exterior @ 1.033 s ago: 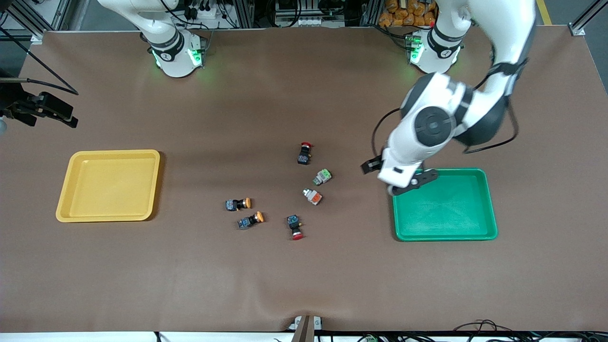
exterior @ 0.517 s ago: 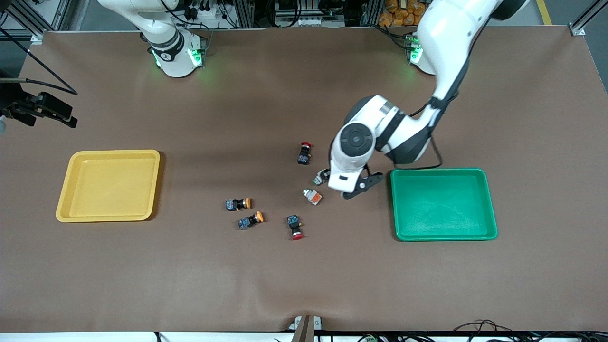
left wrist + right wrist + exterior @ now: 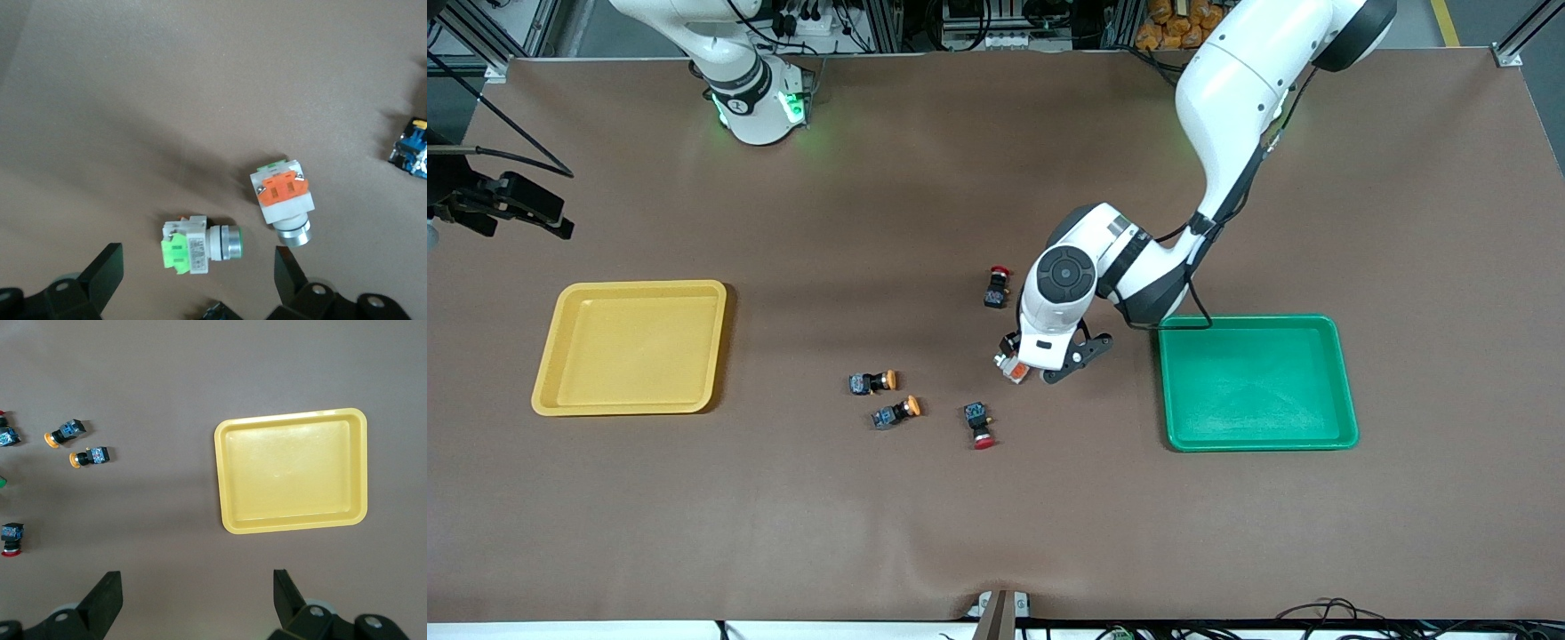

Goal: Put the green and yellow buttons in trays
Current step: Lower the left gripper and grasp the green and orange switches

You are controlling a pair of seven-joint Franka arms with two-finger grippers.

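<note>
My left gripper should lower about 5 cm to the button's body first, then close: its fingers stop short of the green-capped button's body (image 3: 193,245), so closing now would miss.
My left gripper (image 3: 1049,360) (image 3: 197,280) hangs open over the two pale grey buttons in the middle of the table. In the left wrist view the green-capped button (image 3: 200,245) lies on its side between the spread fingers, untouched. The orange-capped one (image 3: 283,197) (image 3: 1011,366) lies just beside it. The left hand hides the green-capped button in the front view. Two round orange-yellow buttons (image 3: 871,382) (image 3: 895,412) (image 3: 65,432) (image 3: 90,457) lie toward the yellow tray (image 3: 631,404) (image 3: 293,520). The green tray (image 3: 1258,440) sits at the left arm's end. My right gripper (image 3: 195,597) waits open, high above the table.
Two red-capped black switches lie among the buttons, one (image 3: 996,287) farther from the front camera and one (image 3: 980,424) nearer. My right gripper, dark and with cables (image 3: 507,204), juts in at the right arm's end of the table.
The left arm has swung from over the green tray's corner to over the two grey buttons, and now covers the green-capped one in the front view. The right arm has not moved.
</note>
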